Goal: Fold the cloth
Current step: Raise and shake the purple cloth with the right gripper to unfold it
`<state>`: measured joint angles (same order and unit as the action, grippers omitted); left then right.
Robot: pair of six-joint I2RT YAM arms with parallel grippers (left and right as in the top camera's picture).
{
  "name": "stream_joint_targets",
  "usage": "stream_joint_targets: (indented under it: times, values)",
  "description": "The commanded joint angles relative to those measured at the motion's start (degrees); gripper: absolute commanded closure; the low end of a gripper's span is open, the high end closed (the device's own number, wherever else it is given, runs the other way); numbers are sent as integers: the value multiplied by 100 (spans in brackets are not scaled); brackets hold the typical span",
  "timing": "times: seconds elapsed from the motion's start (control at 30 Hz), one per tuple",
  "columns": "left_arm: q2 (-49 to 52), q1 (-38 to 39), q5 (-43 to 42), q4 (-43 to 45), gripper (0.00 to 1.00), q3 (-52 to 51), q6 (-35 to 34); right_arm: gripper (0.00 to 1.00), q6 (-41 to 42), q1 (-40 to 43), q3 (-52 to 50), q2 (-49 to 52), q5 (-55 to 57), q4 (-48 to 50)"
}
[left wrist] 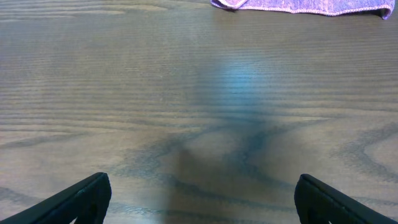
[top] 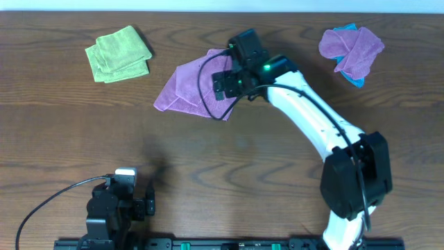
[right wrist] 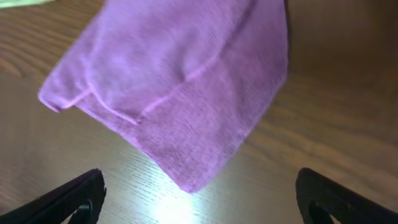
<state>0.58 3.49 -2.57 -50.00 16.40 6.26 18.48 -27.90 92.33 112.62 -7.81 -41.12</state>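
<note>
My right gripper will next take hold of the purple cloth's near corner (top: pixel 226 117) (right wrist: pixel 192 180) to unfold it, and the cloth's other end will stay free for my left gripper.
A purple cloth (top: pixel 187 87) lies folded on the wooden table, left of centre at the back. My right gripper (top: pixel 229 87) hovers over its right end, open and empty. In the right wrist view the cloth (right wrist: pixel 180 81) fills the upper middle, with a corner pointing down between my open fingers (right wrist: pixel 199 199). My left gripper (top: pixel 142 201) rests near the front left edge, open and empty. In the left wrist view only the cloth's near edge (left wrist: pixel 298 6) shows at the top, far from the open fingers (left wrist: pixel 202 199).
A folded green cloth (top: pixel 119 53) lies at the back left. A purple cloth on a blue one (top: pixel 352 48) lies at the back right. The right arm (top: pixel 312 118) stretches across the table's right half.
</note>
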Motion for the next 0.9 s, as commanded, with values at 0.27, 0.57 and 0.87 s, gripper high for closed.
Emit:
stream_joint_targets:
  times: [0.27, 0.57, 0.87]
  values:
    - [-37, 20, 125, -114, 5, -208, 146, 12, 835, 243, -579, 323, -1259, 588]
    - [-37, 20, 9, 85, 5, -208, 142, 14, 896, 238, -581, 791, -1259, 601]
    - [-37, 20, -761, 243, 5, -208, 142, 16, 1023, 232, -581, 1029, -1303, 667]
